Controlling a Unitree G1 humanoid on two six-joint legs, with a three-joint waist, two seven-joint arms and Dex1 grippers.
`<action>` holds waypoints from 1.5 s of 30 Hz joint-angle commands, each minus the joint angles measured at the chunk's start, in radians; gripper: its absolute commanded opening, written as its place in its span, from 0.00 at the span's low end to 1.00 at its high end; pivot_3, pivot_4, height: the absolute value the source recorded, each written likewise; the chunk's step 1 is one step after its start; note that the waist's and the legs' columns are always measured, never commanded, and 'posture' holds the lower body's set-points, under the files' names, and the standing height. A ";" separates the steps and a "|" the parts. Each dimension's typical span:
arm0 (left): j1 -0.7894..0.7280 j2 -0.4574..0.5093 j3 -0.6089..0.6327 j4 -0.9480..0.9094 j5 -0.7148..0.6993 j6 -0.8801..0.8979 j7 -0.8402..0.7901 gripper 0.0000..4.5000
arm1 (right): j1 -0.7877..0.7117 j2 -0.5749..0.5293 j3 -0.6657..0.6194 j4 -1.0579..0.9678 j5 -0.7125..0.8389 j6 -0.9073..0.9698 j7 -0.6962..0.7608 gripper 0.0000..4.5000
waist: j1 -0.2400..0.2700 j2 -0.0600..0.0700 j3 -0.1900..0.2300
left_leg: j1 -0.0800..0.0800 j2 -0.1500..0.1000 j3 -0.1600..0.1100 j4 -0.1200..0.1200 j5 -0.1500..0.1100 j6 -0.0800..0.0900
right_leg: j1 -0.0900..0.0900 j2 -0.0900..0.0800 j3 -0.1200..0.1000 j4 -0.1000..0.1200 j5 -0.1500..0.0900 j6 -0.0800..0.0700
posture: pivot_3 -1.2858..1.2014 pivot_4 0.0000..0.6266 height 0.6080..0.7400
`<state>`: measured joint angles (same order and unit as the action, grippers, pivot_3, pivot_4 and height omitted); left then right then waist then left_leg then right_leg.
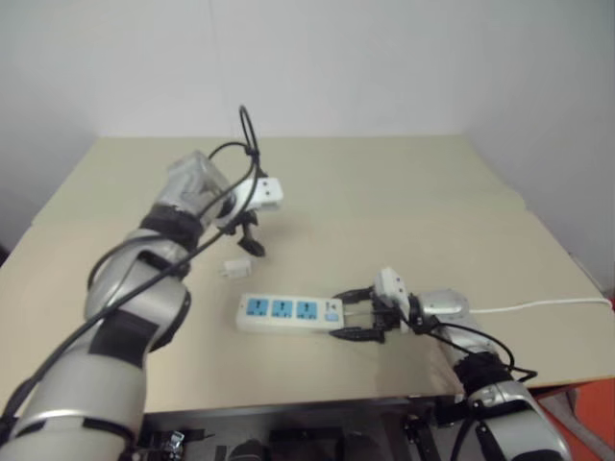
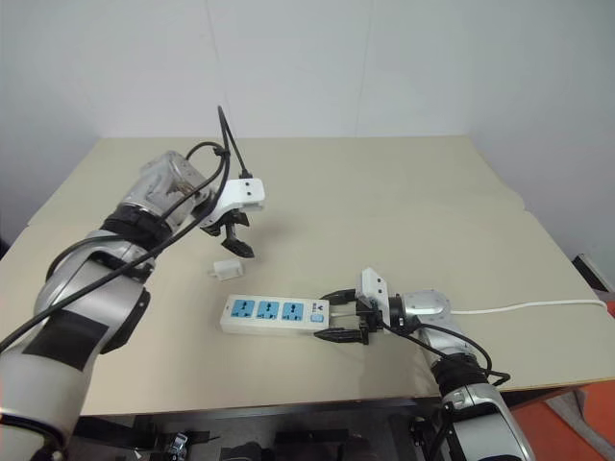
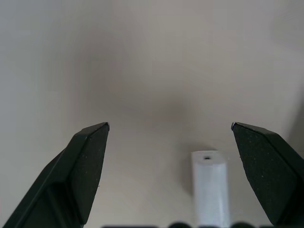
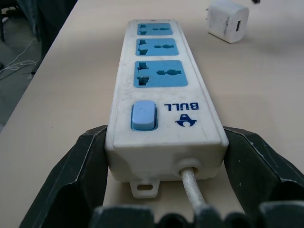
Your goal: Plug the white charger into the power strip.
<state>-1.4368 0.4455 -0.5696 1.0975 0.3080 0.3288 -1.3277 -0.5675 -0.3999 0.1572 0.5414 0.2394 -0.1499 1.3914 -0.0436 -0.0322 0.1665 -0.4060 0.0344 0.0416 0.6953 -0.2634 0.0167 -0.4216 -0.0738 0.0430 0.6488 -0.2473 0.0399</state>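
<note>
The left gripper's fingers are above the charger and would miss if they closed now, so the left gripper should go down to the charger before it closes on the white charger [image 1: 233,268].
The white charger [image 1: 233,268] lies on the tan table just beyond the power strip [image 1: 286,311], a flat white bar with three blue socket faces. My left gripper [image 1: 253,242] hangs open above the table, pointing down, a little past the charger and not touching it. In the left wrist view the charger [image 3: 209,187] shows between the spread fingers, nearer one of them. My right gripper [image 4: 166,133] is shut on the strip's switch end [image 4: 143,115], one finger [image 4: 83,166] against each side, with the cord [image 4: 192,183] leaving between them.
The strip's thin white cord [image 1: 538,305] runs right toward the table's right edge. The table's front edge [image 1: 288,405] lies close below the strip. Open tabletop [image 1: 384,192] stretches behind the strip up to the white wall.
</note>
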 commanded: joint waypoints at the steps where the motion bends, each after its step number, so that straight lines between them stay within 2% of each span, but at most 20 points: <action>1: -0.052 -0.026 -0.008 0.080 0.047 -0.046 -0.024 1.00 | 0.029 0.004 0.021 -0.009 -0.025 -0.005 -0.010 0.76 | -0.001 0.000 0.000 | 0.000 0.000 0.000 0.000 0.000 0.000 | 0.000 0.000 0.000 0.000 0.000 0.000 | 0.52 0.24 1.00; 7: -0.049 -0.063 -0.029 0.154 0.118 -0.103 -0.048 1.00 | 0.062 0.003 0.027 -0.050 -0.033 0.000 -0.044 0.76 | 0.001 0.000 0.000 | 0.000 0.000 0.000 0.000 0.000 0.000 | 0.000 0.000 0.000 0.000 0.000 0.000 | 0.52 0.24 1.00; 19: -0.012 -0.092 -0.035 0.186 0.210 -0.112 -0.013 1.00 | 0.093 0.003 0.037 -0.089 -0.038 0.011 -0.090 0.76 | 0.000 0.000 0.000 | 0.000 0.000 -0.001 0.000 0.000 0.000 | 0.000 0.000 0.000 0.000 0.000 0.000 | 0.52 0.24 1.00; 29: -0.007 -0.111 -0.013 0.203 0.222 -0.076 0.005 1.00 | 0.086 0.004 0.041 -0.082 -0.044 0.011 -0.091 0.76 | 0.000 0.000 0.000 | 0.000 0.000 -0.001 0.000 0.000 0.000 | 0.000 0.000 0.000 0.001 0.000 0.000 | 0.52 0.24 1.00; 30: -0.006 -0.113 -0.014 0.203 0.225 -0.074 0.015 0.92 | 0.086 0.004 0.041 -0.082 -0.044 0.010 -0.091 0.76 | -0.001 0.000 0.000 | 0.000 0.000 -0.001 0.000 0.000 0.000 | 0.000 0.000 0.000 0.001 0.000 0.000 | 0.52 0.24 1.00; 33: -0.005 -0.121 -0.011 0.208 0.225 -0.054 0.036 0.74 | 0.089 0.002 0.040 -0.085 -0.045 0.013 -0.093 0.76 | -0.001 0.000 0.000 | 0.000 0.000 -0.001 0.000 0.000 0.000 | 0.000 0.000 0.000 0.001 0.000 0.000 | 0.52 0.24 1.00; 40: -0.017 -0.125 0.000 0.213 0.218 -0.040 0.017 0.23 | 0.091 -0.004 0.037 -0.088 -0.046 0.016 -0.097 0.76 | -0.001 0.000 0.000 | 0.000 0.000 -0.001 0.000 0.000 0.000 | 0.000 0.000 0.000 0.001 0.000 0.000 | 0.52 0.24 1.00; 45: -0.036 -0.113 0.035 0.191 0.196 -0.068 0.032 0.22 | 0.091 -0.005 0.036 -0.090 -0.047 0.016 -0.100 0.76 | -0.001 0.000 0.000 | 0.000 0.000 -0.002 0.000 0.000 0.000 | 0.000 0.000 0.000 0.001 0.000 0.000 | 0.52 0.24 1.00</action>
<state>-1.4365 0.3212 -0.5635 1.3110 0.5199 0.2806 -1.3012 -0.4936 -0.4002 0.1655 0.4420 0.2252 -0.1527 1.2992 -0.0442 -0.0323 0.1665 -0.4055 0.0342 0.0401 0.6953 -0.2634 0.0167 -0.4211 -0.0741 0.0429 0.6497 -0.2472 0.0399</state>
